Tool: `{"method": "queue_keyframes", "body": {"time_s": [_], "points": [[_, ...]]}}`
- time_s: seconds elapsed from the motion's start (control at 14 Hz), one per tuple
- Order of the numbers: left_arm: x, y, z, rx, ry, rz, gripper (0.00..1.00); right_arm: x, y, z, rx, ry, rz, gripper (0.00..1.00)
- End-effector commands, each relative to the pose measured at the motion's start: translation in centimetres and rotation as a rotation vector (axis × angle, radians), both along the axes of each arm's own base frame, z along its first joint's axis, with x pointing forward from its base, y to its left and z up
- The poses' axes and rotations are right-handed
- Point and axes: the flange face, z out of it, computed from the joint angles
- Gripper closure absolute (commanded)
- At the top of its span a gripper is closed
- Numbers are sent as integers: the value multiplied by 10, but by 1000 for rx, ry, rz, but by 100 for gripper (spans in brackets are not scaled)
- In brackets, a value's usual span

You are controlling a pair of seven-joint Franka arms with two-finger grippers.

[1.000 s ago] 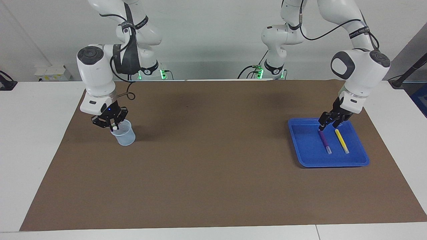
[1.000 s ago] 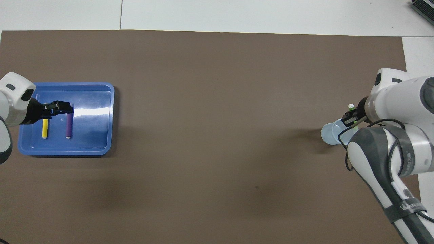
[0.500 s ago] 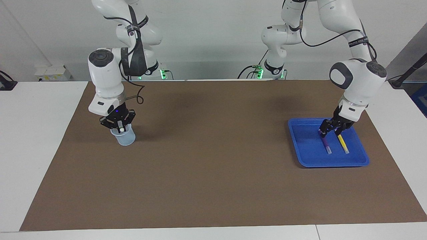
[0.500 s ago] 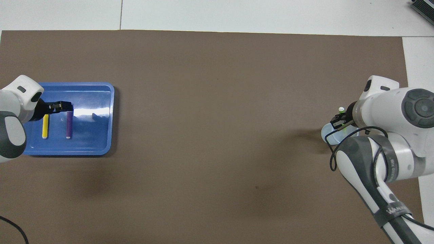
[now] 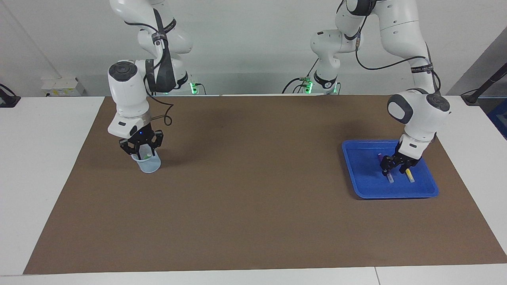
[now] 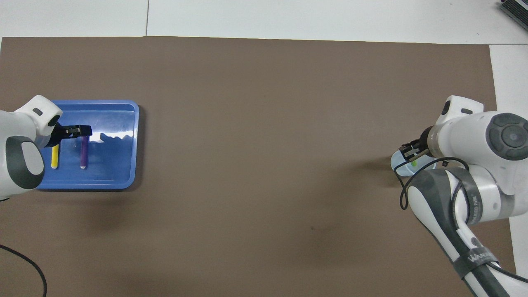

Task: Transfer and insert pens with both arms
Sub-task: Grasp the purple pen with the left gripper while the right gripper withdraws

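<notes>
I will grab the purple pen's white end with my left gripper next, so the pen's purple body [image 6: 84, 153] stays free for my right gripper.
The purple pen [image 5: 390, 178] and the yellow pen [image 5: 409, 175] lie side by side in a blue tray [image 5: 364, 174] at the left arm's end of the table. My left gripper [image 5: 395, 171] is open and low in the tray, its fingers down around one end of the purple pen. In the overhead view it [image 6: 78, 131] covers one end of the purple pen [image 6: 83, 152], beside the yellow pen [image 6: 54, 156]. My right gripper [image 5: 141, 149] is open just above a pale blue cup [image 5: 149, 165]. The green pen [image 6: 413, 163] stands inside the cup [image 6: 397, 163].
A brown mat [image 5: 253, 190] covers the table between cup and tray [image 6: 119, 165]. A thin dark slanted pole [image 5: 485, 85] stands off the mat at the left arm's end. A black cable [image 6: 24, 264] hangs from the left arm, above the mat.
The right gripper turned upright over the cup and opened; the green pen dropped into the cup. The left gripper came down in the tray onto the purple pen.
</notes>
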Motion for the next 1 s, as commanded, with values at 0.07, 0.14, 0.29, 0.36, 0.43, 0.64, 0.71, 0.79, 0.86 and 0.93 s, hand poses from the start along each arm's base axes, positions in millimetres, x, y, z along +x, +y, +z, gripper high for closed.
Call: {"method": "queue_keyframes", "body": {"time_s": [0.07,0.14,0.29,0.36,0.43,0.64,0.71,0.79,0.86,0.93], "points": [[2,7,-17,27,-17,-18,27,4,7,31,-6,-39,-8,0],[2,6,-20,28,-17,-18,30,8,21,37,1,-55,9,0],[3,4,-21,27,-20,-13,33,10,45,43,64,-73,-43,0],[4,2,-21,27,-21,-14,34,10,47,42,100,-78,-106,0],[4,0,-24,28,-21,-14,35,10,48,40,134,-71,-150,0],[4,-3,-30,32,-27,-19,44,10,49,39,245,-46,-230,0],[4,-3,-30,33,-27,-22,58,10,48,39,274,-40,-259,0],[4,-3,-31,33,-25,-24,68,9,49,38,289,-35,-285,0],[4,-3,-31,33,-24,-25,72,8,52,38,294,-33,-307,0],[4,-3,-31,33,-22,-27,77,7,53,39,296,-28,-333,0]]}}
